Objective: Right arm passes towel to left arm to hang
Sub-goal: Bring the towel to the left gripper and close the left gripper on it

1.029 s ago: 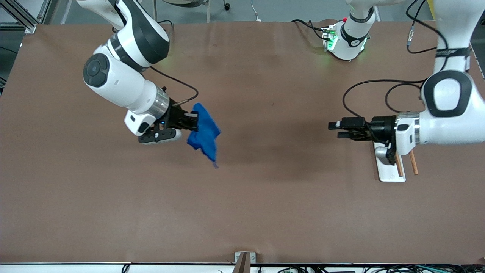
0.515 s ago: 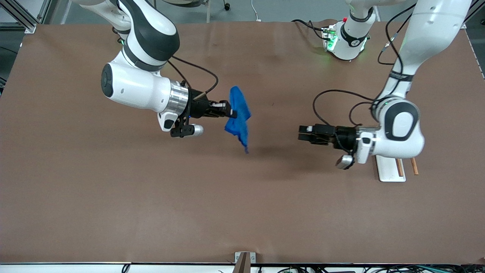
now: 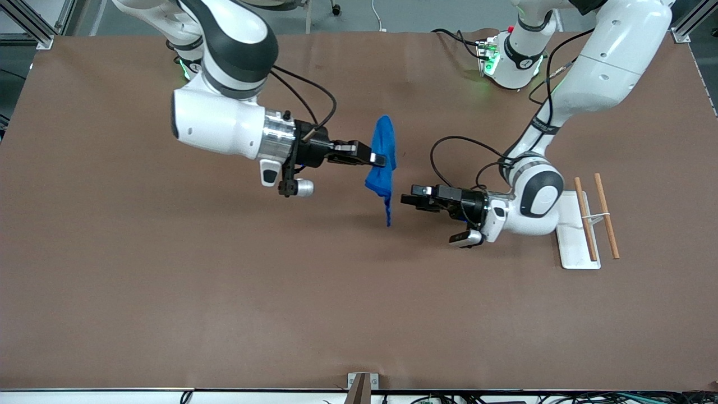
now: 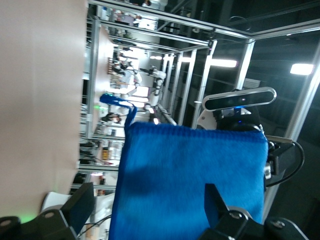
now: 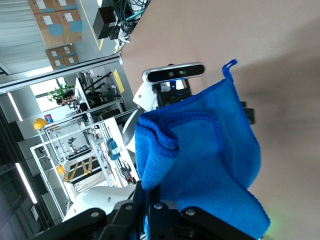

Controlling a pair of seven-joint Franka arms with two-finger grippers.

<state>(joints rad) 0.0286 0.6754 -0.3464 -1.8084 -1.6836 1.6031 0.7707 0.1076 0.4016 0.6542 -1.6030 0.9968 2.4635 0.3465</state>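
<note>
The left gripper grabs the towel's slack, hanging lower part next, since my right gripper stays shut on the towel's upper edge.
The towel (image 3: 382, 163) is a bright blue cloth hanging in the air over the middle of the table, its hanging loop pointing down. My right gripper (image 3: 377, 159) is shut on its upper edge, and in the right wrist view the towel (image 5: 200, 165) bunches out from the gripper (image 5: 156, 202). My left gripper (image 3: 408, 201) is open and points at the towel's lower half, a small gap away. In the left wrist view the towel (image 4: 190, 180) spreads flat just ahead of the gripper (image 4: 147, 205), between its two fingers (image 4: 80, 205).
A white rack base (image 3: 571, 241) with two wooden rods (image 3: 606, 216) stands toward the left arm's end of the table. The arms' green-lit bases (image 3: 507, 59) sit along the table's edge farthest from the front camera. A small bracket (image 3: 362, 381) is at the nearest edge.
The right gripper has carried the towel toward the table's middle. The left gripper has left the rack and come in toward the towel, still open.
</note>
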